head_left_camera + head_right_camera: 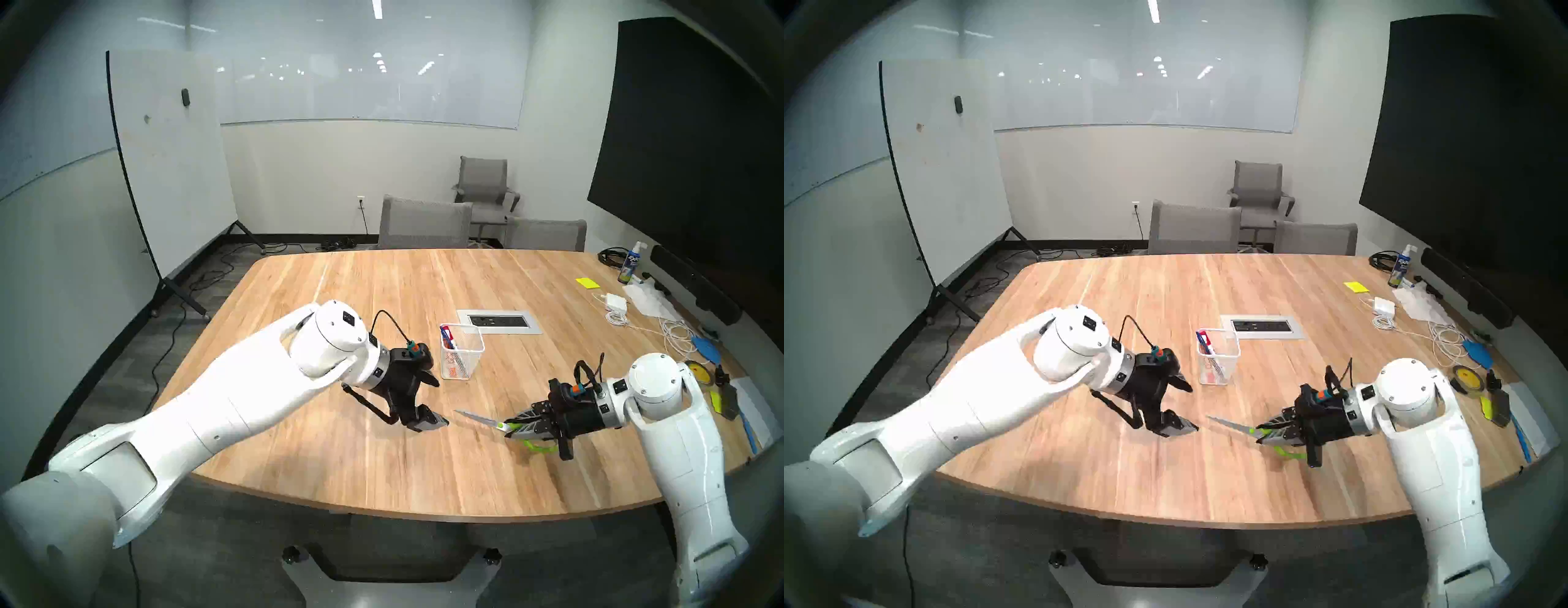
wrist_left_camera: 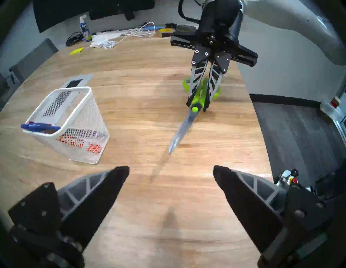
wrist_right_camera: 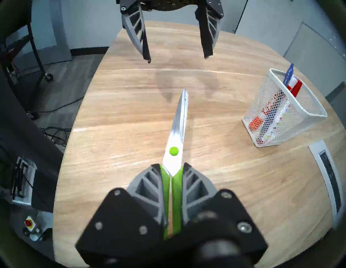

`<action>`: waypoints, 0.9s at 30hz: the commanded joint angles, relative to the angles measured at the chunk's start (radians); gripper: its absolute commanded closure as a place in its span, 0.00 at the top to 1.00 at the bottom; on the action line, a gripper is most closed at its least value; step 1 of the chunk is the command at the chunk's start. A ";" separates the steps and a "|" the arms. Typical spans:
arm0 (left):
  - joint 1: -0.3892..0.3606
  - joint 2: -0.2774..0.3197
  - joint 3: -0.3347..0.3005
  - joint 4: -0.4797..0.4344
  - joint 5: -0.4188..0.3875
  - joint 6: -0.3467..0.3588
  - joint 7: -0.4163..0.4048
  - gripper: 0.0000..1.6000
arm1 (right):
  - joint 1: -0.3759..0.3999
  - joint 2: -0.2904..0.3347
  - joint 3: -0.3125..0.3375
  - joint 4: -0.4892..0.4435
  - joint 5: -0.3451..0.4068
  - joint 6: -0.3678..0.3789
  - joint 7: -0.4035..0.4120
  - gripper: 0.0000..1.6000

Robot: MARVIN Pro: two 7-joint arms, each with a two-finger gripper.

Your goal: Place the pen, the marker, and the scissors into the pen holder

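Note:
I will grab the scissors by the closed blades with my left gripper next, because my right gripper's fingers cover the lime-green handle stems.
My right gripper (image 1: 511, 429) (image 3: 171, 165) is shut on the scissors (image 1: 477, 418) (image 2: 182, 129) at the lime-green handle shanks. The closed silver blades point at my left gripper (image 1: 437, 399) (image 2: 171, 168), and their tip hangs a little above the table. The left gripper stands open and empty, a short gap from the blade tip. The white mesh pen holder (image 1: 471, 361) (image 3: 280, 116) stands upright behind the two grippers. In it lean the blue pen (image 2: 40, 127) (image 3: 289, 74) and a white marker with a red cap (image 3: 296, 89).
A grey power outlet panel (image 1: 500, 320) is set in the wooden table just behind the holder. Along the table's right edge lie a spray bottle (image 1: 632, 265), a charger with white cables (image 1: 617, 303), sticky notes and small tools. Grey chairs (image 1: 424, 223) stand at the far edge.

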State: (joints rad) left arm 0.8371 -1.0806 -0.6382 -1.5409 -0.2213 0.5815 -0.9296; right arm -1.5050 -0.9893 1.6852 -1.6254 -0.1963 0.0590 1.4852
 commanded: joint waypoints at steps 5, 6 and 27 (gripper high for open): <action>-0.143 -0.129 0.053 0.110 0.038 -0.025 -0.107 1.00 | -0.003 -0.003 -0.008 -0.047 -0.001 -0.014 -0.003 0.00; -0.156 -0.140 0.063 0.128 0.040 -0.031 -0.120 1.00 | -0.007 -0.003 -0.009 -0.053 -0.002 -0.015 -0.003 0.00; -0.252 -0.263 0.116 0.286 0.058 -0.069 -0.238 1.00 | -0.027 -0.016 -0.023 -0.114 -0.031 -0.009 -0.027 0.00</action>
State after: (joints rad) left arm 0.6418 -1.2824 -0.5187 -1.2698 -0.1539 0.5161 -1.1357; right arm -1.5415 -0.9990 1.6637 -1.7062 -0.2196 0.0400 1.4706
